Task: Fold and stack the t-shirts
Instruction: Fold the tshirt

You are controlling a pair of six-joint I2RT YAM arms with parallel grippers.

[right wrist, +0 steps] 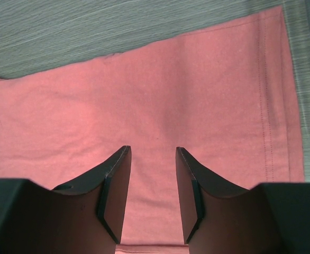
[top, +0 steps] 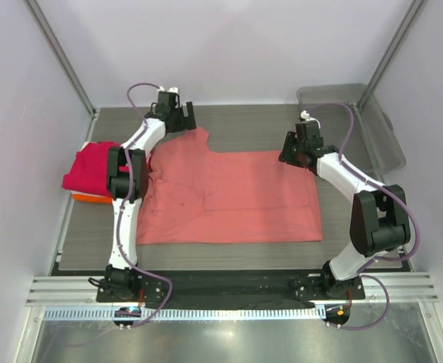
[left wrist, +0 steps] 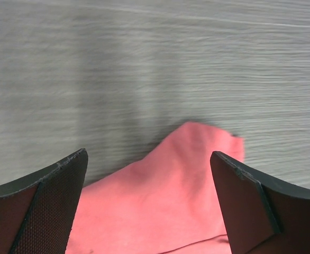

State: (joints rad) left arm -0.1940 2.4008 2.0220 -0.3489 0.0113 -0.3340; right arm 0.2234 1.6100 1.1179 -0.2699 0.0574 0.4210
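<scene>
I need to grab the salmon-pink t-shirt next with my left gripper by its protruding far corner (top: 198,134) (left wrist: 192,147), to fold its far side over toward its near edge.
A salmon-pink t-shirt (top: 229,197) lies spread flat across the middle of the table. My left gripper (top: 188,122) hovers over its far left corner, jaws wide open. In the left wrist view that corner of the shirt (left wrist: 160,201) lies on the table between and beyond the fingers, with nothing gripped by the left gripper (left wrist: 148,153). My right gripper (top: 287,155) is over the shirt's far right edge. In the right wrist view its jaws (right wrist: 153,148) stand partly open above the flat cloth (right wrist: 144,79), holding nothing. A folded magenta-red t-shirt (top: 93,166) rests on an orange one (top: 89,198) at the left.
A clear grey plastic bin (top: 357,113) stands at the back right corner. The grey wood-grain table (top: 252,125) shows bare behind the shirt. White walls and metal posts close in the sides.
</scene>
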